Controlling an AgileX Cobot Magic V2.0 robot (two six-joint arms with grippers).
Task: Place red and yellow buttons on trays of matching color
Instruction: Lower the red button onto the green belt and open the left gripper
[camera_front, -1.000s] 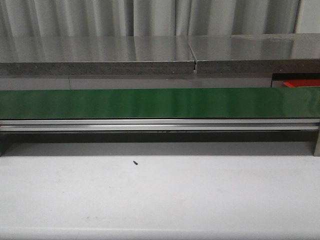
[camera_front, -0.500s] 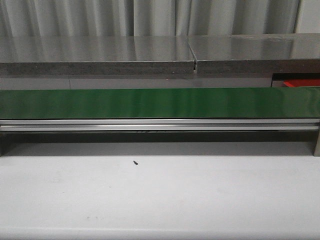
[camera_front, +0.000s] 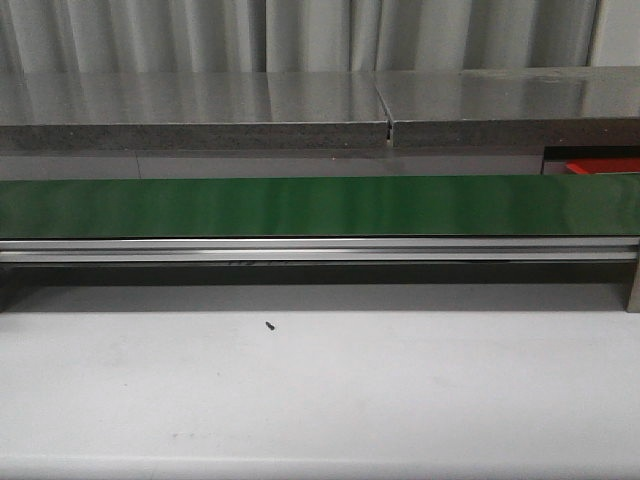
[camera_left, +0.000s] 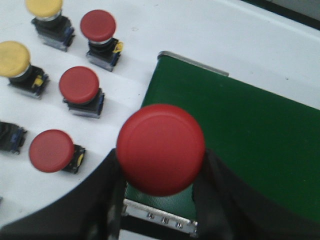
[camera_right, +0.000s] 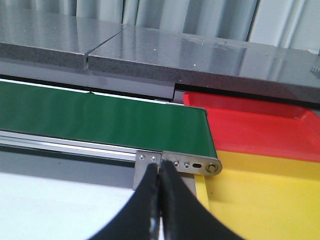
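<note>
My left gripper is holding the red button and should keep holding it, because the button hangs over the edge of the green belt in the left wrist view. It's too early to let go: I should first lower the gripper about 6 cm and move it about 6 cm across, farther in over the belt, then open it.
My left gripper is shut on a red button, held above the near end of the green conveyor belt. On the white table beside the belt stand three more red buttons and two yellow buttons. My right gripper is shut with nothing in it, close to the belt's other end. A red tray and a yellow tray sit just past that end. The front view shows no gripper and no button.
The long green belt crosses the front view on a metal rail, with a grey counter behind it. A small dark speck lies on the white table. A strip of the red tray shows at far right.
</note>
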